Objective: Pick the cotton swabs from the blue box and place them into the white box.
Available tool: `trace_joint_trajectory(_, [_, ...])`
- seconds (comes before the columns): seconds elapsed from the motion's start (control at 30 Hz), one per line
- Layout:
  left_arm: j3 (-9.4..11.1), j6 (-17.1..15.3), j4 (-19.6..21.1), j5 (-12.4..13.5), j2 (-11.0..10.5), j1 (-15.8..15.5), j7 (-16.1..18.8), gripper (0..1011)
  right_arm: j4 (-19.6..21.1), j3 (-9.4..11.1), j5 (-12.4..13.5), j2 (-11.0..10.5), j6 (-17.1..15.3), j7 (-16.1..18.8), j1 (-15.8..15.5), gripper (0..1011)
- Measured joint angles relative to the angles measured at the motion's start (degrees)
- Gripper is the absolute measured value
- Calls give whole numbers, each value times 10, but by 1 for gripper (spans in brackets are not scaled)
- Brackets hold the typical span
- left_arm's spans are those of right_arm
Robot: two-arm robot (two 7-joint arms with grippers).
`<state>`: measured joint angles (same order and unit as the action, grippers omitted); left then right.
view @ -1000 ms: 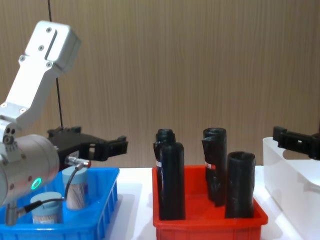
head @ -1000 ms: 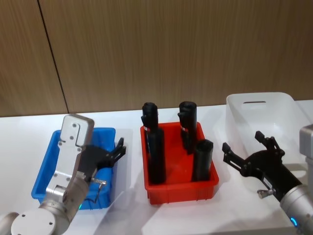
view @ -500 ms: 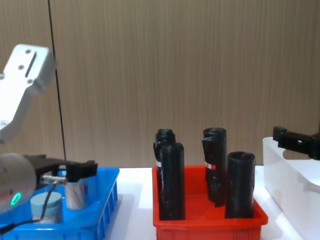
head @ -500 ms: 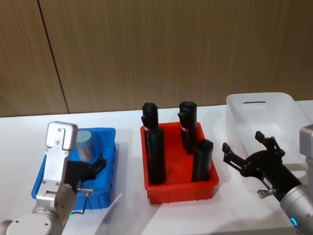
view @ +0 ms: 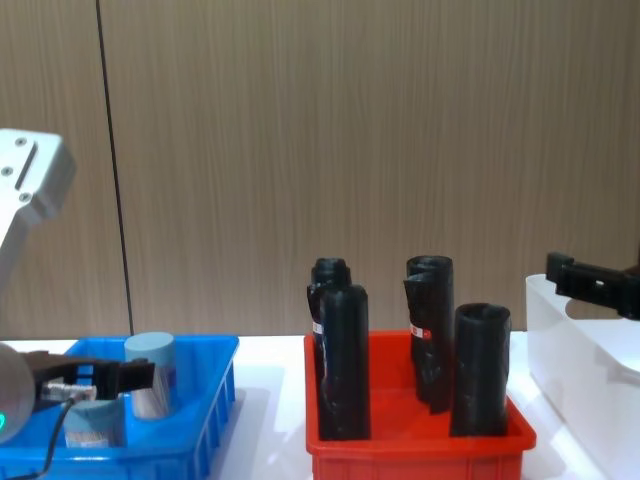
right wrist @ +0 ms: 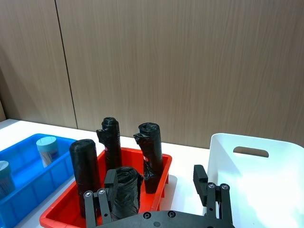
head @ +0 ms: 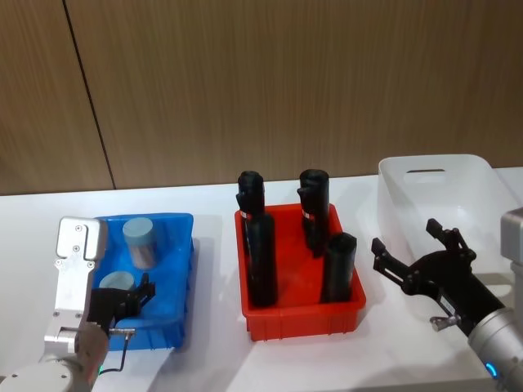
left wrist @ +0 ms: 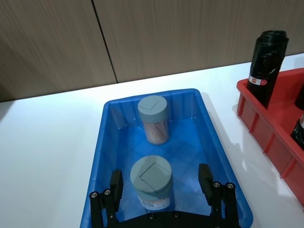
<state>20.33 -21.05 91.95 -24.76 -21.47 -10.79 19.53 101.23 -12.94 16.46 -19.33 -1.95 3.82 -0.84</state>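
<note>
The near tub has to go to the white box, so the left gripper should next grab the tub by its lidded end.
Two cotton swabs tubs stand in the blue box: a far one and a near one. My left gripper is open at the box's near end. Its fingers flank the near tub, with a gap on each side. In the chest view the left gripper hangs low over the blue box. My right gripper is open and holds nothing, beside the white box at the right.
A red bin with several tall black rolls stands between the blue box and the white box. A wooden wall closes the back. Bare white tabletop lies around the boxes.
My left arm has drawn back and dropped toward the near end of the blue box, uncovering both tubs; its open fingers now flank the near tub. The right arm has not moved.
</note>
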Motion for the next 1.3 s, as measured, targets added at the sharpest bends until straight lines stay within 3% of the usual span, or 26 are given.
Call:
trace_joint_trajectory(0.67, [-16, -7, -65, 7, 12, -30, -34, 1004, 0, 0, 0, 0, 0, 0, 0, 1002])
trace_joint_trajectory(1.3, [-20, 22, -133, 19, 28, -57, -87, 1004, 0, 0, 0, 0, 0, 0, 0, 1002])
